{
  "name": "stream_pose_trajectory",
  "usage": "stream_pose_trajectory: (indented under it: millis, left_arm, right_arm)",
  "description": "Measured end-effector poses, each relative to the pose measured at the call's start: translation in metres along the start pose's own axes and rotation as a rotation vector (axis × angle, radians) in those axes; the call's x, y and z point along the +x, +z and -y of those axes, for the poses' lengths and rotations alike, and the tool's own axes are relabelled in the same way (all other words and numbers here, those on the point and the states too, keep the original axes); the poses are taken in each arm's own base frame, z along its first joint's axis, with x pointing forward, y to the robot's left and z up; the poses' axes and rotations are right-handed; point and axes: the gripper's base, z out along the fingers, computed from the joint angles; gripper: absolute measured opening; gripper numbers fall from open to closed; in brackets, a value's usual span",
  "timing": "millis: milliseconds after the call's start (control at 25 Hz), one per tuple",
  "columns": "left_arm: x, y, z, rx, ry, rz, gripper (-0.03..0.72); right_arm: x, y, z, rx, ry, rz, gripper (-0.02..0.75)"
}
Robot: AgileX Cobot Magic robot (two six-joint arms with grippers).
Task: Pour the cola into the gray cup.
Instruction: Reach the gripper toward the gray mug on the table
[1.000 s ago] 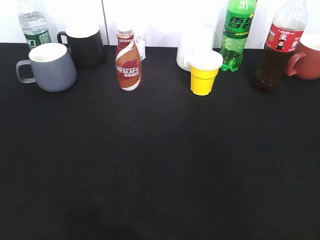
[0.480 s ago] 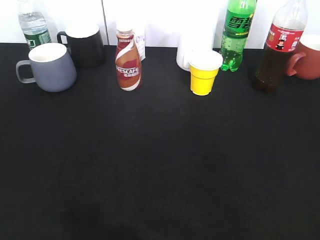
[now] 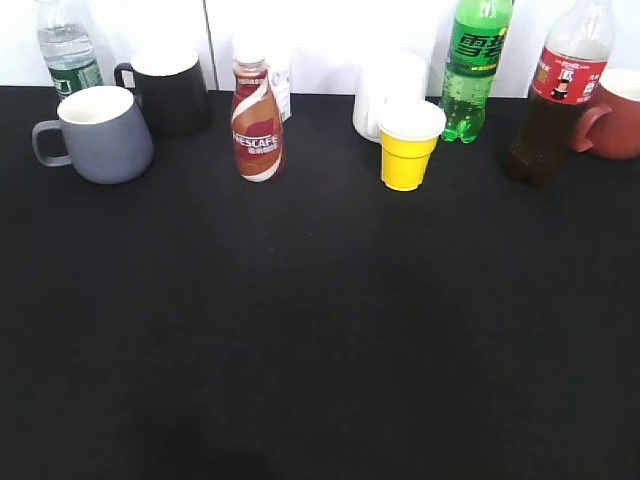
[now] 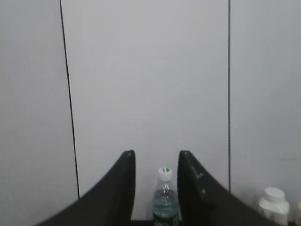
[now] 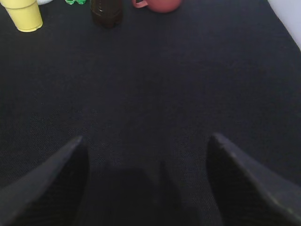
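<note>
The gray cup's broad round body is wide for my fingers, so my left gripper should grab the gray cup by its slim handle next.
The cola, dark liquid in a clear bottle with a red label, stands upright at the back right of the black table; its base shows in the right wrist view. The gray cup, handle to the left, stands at the back left. Neither gripper shows in the exterior view. My left gripper is open and empty, raised and facing the white wall. My right gripper is open wide and empty, above the bare cloth well short of the cola.
Along the back stand a water bottle, a black mug, a Nescafe bottle, a yellow cup, a white cup, a green soda bottle and a dark red mug. The water bottle shows between the left jaws.
</note>
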Motion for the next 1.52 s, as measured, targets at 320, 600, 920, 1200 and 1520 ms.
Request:
stream_pose_trajectory:
  millis: [320,600,920,1200,1520]
  left_arm:
    - [0.132,0.071,-0.001,-0.009,0.066,-0.101,0.238]
    - [0.199,0.094,0.006,0.086,0.115,-0.270,0.238]
    - [0.259,0.097,0.018,0.224,0.092,-0.366,0.278]
    - [0.266,0.119,0.007,0.083,-0.015,-0.351,0.578]
    - [0.296,0.162,0.007,0.079,-0.017,-0.335,0.552]
  right_arm:
    - [0.000,0.000,0.000,0.001,-0.001,0.000,0.592]
    - [0.000,0.000,0.000,0.001,-0.001,0.000,0.592]
    - [0.000,0.000,0.000,0.001,-0.001,0.000,0.592]
    - [0.000,0.000,0.000,0.001,-0.001,0.000,0.592]
    - [0.000,0.000,0.000,0.004,-0.003,0.000,0.592]
